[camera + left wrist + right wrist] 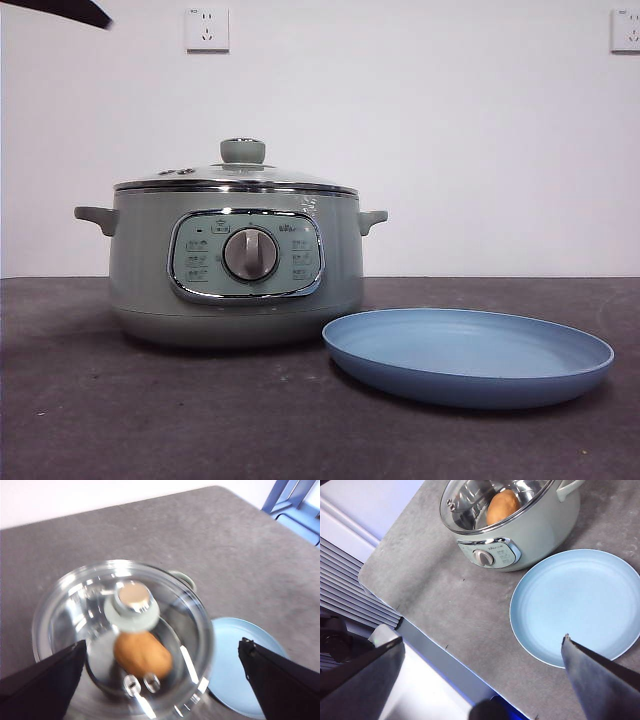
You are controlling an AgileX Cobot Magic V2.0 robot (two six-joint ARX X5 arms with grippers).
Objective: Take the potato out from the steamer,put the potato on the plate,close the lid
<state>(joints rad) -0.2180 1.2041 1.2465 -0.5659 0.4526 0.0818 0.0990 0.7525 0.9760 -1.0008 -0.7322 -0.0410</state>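
Observation:
My left gripper needs to grab the glass lid next by the narrow knob on top (243, 151) (133, 599), because the lid is wider than the open fingers.
The sage-green steamer (235, 300) stands on the table with its glass lid (240, 175) on. The orange-brown potato (142, 654) lies inside and shows through the glass; it also shows in the right wrist view (502, 505). The light-blue plate (470, 385) lies empty just right of the pot. My left gripper (162, 642) hangs open high above the lid's knob (132, 600), holding nothing. My right gripper (482, 641) is open and empty, high above the table beside the plate (575, 600) and near the table's edge. A black arm tip (60, 10) shows at the front view's top left corner.
The dark grey table (150, 420) runs to a plain white wall with two sockets (207, 29). The right wrist view shows the table's front edge (420, 630) with equipment below it. A blue frame (295, 500) stands beyond the table's far corner.

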